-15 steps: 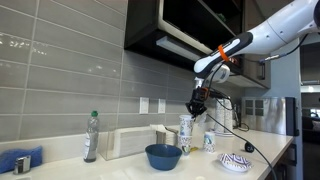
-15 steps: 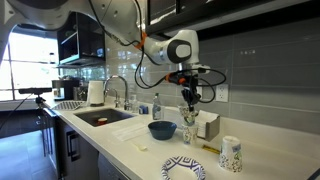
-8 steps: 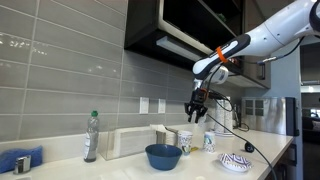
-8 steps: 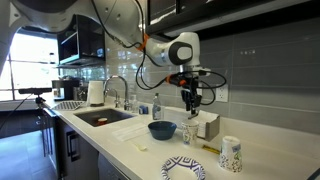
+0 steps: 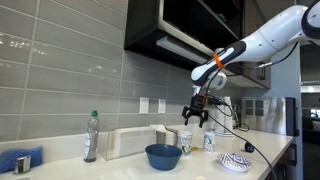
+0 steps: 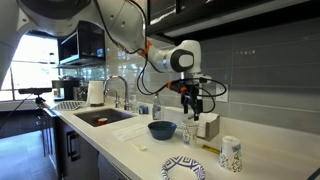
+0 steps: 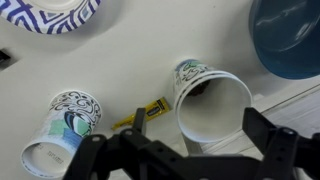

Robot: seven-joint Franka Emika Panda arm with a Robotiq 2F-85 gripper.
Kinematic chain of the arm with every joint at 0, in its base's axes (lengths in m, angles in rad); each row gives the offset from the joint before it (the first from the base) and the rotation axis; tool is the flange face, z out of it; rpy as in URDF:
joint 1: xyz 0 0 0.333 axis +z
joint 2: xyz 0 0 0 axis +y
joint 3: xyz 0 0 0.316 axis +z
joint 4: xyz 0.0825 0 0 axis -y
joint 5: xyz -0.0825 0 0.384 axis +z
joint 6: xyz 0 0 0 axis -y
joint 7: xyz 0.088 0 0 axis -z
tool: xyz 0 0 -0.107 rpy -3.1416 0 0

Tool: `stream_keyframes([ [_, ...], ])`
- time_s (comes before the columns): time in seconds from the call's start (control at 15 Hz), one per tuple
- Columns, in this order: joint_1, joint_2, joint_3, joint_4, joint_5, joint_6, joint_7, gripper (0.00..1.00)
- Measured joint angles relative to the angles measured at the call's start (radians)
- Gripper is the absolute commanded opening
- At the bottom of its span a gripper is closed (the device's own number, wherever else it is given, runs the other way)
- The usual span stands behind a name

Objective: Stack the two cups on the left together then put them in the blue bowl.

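Observation:
My gripper is about to grab the white printed cup by its rim nearest the yellow packet. This leaves the cup's base free for the blue bowl (image 5: 163,156).
A white printed cup (image 5: 185,141) (image 6: 187,131) stands upright on the counter, just beside the blue bowl (image 5: 163,156) (image 6: 162,130). My gripper (image 5: 195,116) (image 6: 191,106) hangs open directly above it, holding nothing. In the wrist view the cup's open mouth (image 7: 213,100) sits between the spread fingers of the gripper (image 7: 198,122), untouched; a second cup is nested in it. Another white patterned cup (image 7: 62,130) (image 5: 209,141) (image 6: 231,154) stands apart. The blue bowl (image 7: 290,35) is empty.
A shallow white dish with blue pattern (image 5: 236,162) (image 6: 184,169) (image 7: 50,12) lies near the counter's front edge. A yellow packet (image 7: 147,113) lies between the cups. A white box (image 6: 208,125) stands by the wall, a plastic bottle (image 5: 92,137) further along.
The gripper was shut on a cup held high over the standing one. It has opened and the cup has dropped down, so the stack now looks one cup tall.

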Motion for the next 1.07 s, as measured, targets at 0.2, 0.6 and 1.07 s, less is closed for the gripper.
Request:
stream_keyframes([
  [0.2,0.0,0.032,0.0,-0.003,0.0,0.021,0.002,1.0],
  [0.6,0.0,0.079,-0.001,-0.003,0.0,0.065,0.005,0.44],
  [1.07,0.0,0.089,-0.001,-0.003,0.0,0.08,0.013,0.0],
])
